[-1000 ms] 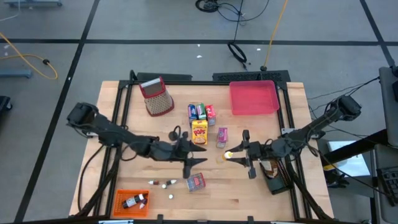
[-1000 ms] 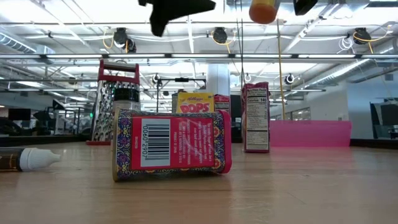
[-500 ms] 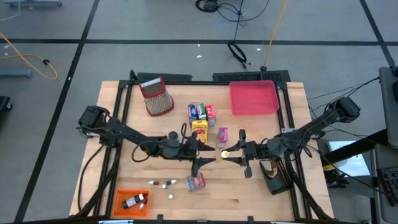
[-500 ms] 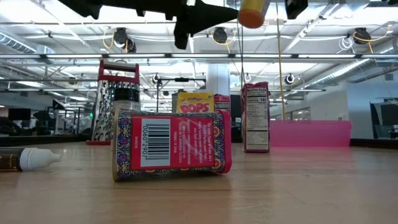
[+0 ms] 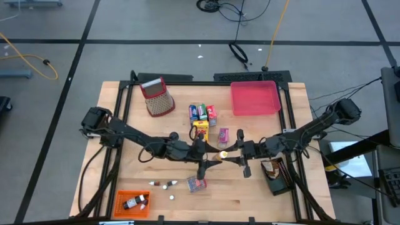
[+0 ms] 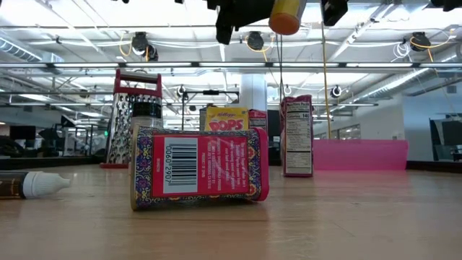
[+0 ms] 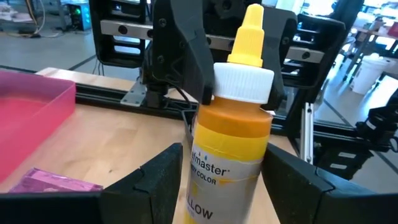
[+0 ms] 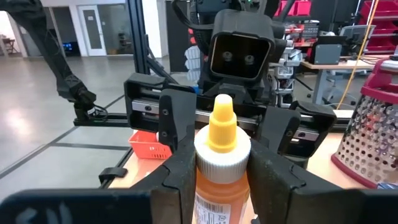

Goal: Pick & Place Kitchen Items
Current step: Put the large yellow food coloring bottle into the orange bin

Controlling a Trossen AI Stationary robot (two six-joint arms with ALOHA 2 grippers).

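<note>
The left gripper should next grab the yellow food-colour bottle by its labelled lower body [image 7: 225,174], so that it can place the bottle in the orange tray.
A yellow food-colour bottle [image 5: 223,153] with a white cap and yellow tip hangs upright in the air over the table's middle. It also shows in the left wrist view [image 7: 231,134] and at the top of the low view [image 6: 286,13]. My right gripper [image 5: 230,152] is shut on it, reaching in from the right. My left gripper [image 5: 215,160] is open and comes level from the left. Its fingers [image 7: 158,180] stand on either side of the bottle's lower body, and I cannot tell whether they touch. My right gripper pinches the bottle's white cap between its two fingers [image 8: 181,165]. The fingers come level from the table's right side. The bottle is upright, tip up, lifted clear of the table.
A red tin [image 5: 196,182] lies on its side near the grippers. The yellow cereal box [image 5: 200,131], the small packets [image 5: 201,112] and a pink packet [image 5: 223,135] stand behind. A grater [image 5: 159,97], pink tray [image 5: 254,98], orange tray [image 5: 131,201], black tray [image 5: 275,172] and white pieces [image 5: 161,184] ring the area.
My left gripper has moved toward the table's right until its open fingers flank the bottle. My right gripper has carried the bottle a little toward the left, still lifted and upright.
</note>
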